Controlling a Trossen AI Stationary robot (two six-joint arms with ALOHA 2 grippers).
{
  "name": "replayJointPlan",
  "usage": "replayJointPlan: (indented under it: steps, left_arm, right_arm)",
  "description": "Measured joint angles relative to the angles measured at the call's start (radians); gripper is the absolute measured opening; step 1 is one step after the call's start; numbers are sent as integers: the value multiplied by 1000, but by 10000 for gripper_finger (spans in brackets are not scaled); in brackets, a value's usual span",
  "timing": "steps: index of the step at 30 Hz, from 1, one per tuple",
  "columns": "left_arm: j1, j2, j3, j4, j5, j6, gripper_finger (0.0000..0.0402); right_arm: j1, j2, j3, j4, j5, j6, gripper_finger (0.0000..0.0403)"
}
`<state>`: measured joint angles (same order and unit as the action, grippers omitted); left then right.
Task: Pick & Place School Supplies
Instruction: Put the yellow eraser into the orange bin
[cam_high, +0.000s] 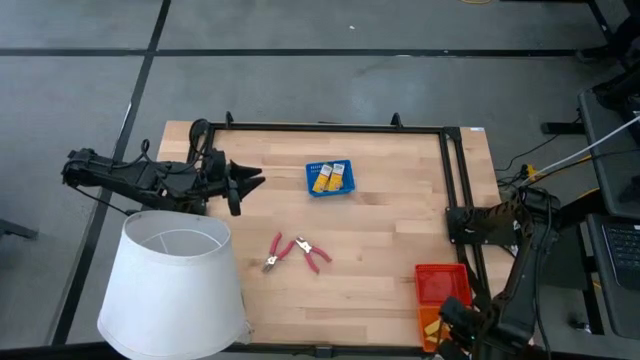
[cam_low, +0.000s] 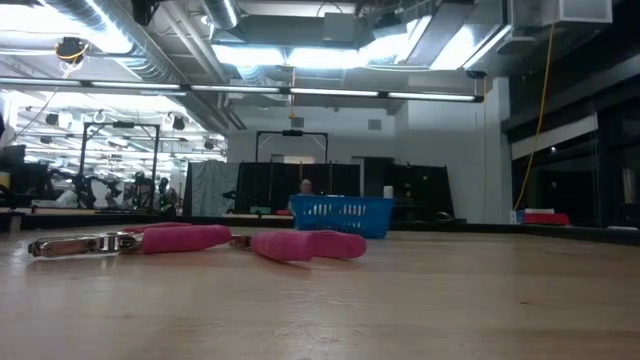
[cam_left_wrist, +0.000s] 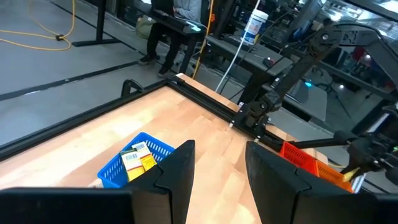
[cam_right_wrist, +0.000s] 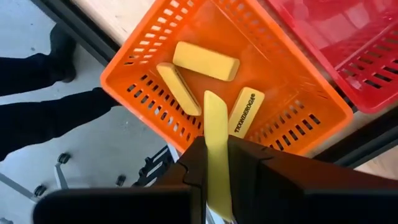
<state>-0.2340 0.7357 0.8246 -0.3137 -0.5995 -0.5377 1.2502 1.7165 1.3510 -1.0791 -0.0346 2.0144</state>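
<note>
I should open my right gripper now, because the end of the yellow block hangs inside the orange tray's rim and the block would rest in the tray.
My right gripper (cam_high: 455, 318) hangs over the orange tray (cam_high: 428, 328) at the table's near right corner, shut on a plain yellow block (cam_right_wrist: 214, 134). Three more yellow blocks (cam_right_wrist: 205, 60) lie in that tray (cam_right_wrist: 155, 43). Yellow packs with pale labels (cam_high: 330, 177) lie in the blue tray (cam_high: 312, 190) at the table's far middle. Two red-handled pliers (cam_high: 275, 252) (cam_high: 313, 254) lie flat on the wood mid-table, and also show in the low view (cam_low: 185, 238) (cam_low: 305, 244). My left gripper (cam_high: 248, 185) waits open at the far left, touching nothing (cam_left_wrist: 219, 155). My right gripper (cam_right_wrist: 216, 163) pinches the long yellow block between its two fingers, which lie along its flat sides. The block's free end (cam_right_wrist: 213, 102) sticks out past the fingertips. The fingers point down from above. The block is lifted clear, above the orange tray's inside.
A red tray (cam_high: 440, 282) stands next to the orange one, on its far side. A big white lampshade (cam_high: 175, 285) fills the near left corner. Black rails (cam_high: 455, 180) run along the table's far and right edges. Bare wood lies between the pliers and the red tray.
</note>
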Motion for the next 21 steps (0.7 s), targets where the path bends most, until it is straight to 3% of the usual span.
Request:
replayJointPlan:
  steps: [16, 21]
  left_arm:
    - [0, 17, 0, 4, -29, -23, 139]
    - [0, 27, 1, 6, -14, -29, 139]
  right_arm:
    - [9, 0, 0, 13, 37, -14, 34]
    - [9, 0, 0, 11, 38, -10, 100]
